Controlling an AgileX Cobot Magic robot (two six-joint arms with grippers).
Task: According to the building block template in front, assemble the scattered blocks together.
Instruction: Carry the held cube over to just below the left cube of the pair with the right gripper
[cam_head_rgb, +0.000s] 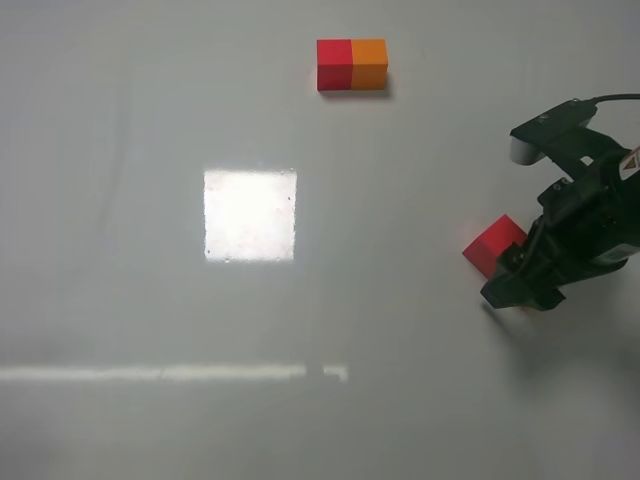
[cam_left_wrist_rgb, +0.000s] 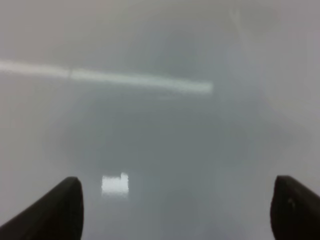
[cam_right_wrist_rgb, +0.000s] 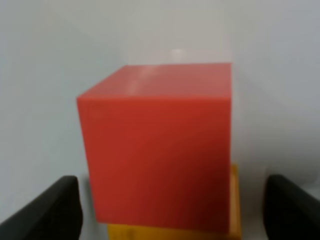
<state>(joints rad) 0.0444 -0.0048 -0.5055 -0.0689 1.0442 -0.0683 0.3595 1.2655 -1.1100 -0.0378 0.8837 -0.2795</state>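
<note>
My right gripper needs to hold the red cube (cam_head_rgb: 492, 245) by two opposite sides next, to carry it and the orange cube joined to it over to just below the template (cam_head_rgb: 352, 64).
The template (cam_head_rgb: 352, 64), a red and an orange cube joined as one short bar, lies at the far middle of the table. The loose red cube (cam_head_rgb: 492, 245) sits at the right, below my right gripper (cam_head_rgb: 515, 287). In the right wrist view the red cube (cam_right_wrist_rgb: 157, 150) fills the middle of the frame, with table around it. The loose orange cube (cam_right_wrist_rgb: 170, 233) shows only as a thin strip under and beside it. My right gripper (cam_right_wrist_rgb: 172, 210) is open, its fingers wide on both sides of the cubes and not touching them. My left gripper (cam_left_wrist_rgb: 177, 205) is open and empty over bare table.
The table (cam_head_rgb: 120, 250) is plain grey-white, with a bright square glare patch (cam_head_rgb: 250, 214) at the middle and a light streak (cam_head_rgb: 170, 373) toward the near edge. The left arm is outside the exterior view.
</note>
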